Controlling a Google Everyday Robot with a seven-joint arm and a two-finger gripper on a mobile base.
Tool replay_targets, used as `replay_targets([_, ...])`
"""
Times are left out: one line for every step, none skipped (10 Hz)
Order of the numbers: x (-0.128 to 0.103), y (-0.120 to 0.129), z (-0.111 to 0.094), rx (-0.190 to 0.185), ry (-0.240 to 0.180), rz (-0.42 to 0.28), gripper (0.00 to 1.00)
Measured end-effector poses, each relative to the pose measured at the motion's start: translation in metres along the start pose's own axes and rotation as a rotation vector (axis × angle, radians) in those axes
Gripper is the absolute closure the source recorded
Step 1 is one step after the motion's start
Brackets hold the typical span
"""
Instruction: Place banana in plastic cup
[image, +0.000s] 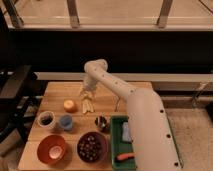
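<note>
My gripper is to grab the slim banana by its tapered end (86, 99) next, so that the banana can go in the plastic cup (66, 122).
The banana (88, 105), pale yellow and slim, lies on the wooden table (107, 100) near its back left. My gripper (86, 93) hangs right over the banana's far end, pointing down, open, with its pale fingers spread just above the fruit. Whether they touch it I cannot tell. The plastic cup (66, 122), small and light blue, stands upright to the front left of the banana, about a hand's length away.
A small orange fruit (69, 105) sits just left of the banana. Near the cup are a whitish dark-inside cup (46, 119) and a metal cup (101, 121). In front stand an orange bowl (51, 148), a dark filled bowl (92, 146) and a green tray (118, 145).
</note>
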Motion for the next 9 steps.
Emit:
replay_targets([0.0007, 0.0005, 0.0047, 0.001, -0.011, 0.004, 0.35])
replay_targets([0.0007, 0.0005, 0.0087, 0.002, -0.020, 0.005, 0.35])
replay_targets([0.0003, -0.0011, 0.0115, 0.006, -0.030, 0.001, 0.37])
replay_targets([-0.0003, -0.0020, 0.0127, 0.011, -0.036, -0.002, 0.42])
replay_targets([-0.0007, -0.0017, 0.0123, 0.011, -0.038, -0.002, 0.53])
replay_targets([-0.0013, -0.0014, 0.0111, 0.010, -0.039, -0.003, 0.62])
replay_targets([-0.0030, -0.0019, 0.0124, 0.009, -0.044, -0.005, 0.74])
replay_targets([-0.0031, -0.0039, 0.0114, 0.011, -0.043, -0.007, 0.82])
replay_targets([-0.0057, -0.0039, 0.0048, 0.022, -0.039, -0.009, 0.94])
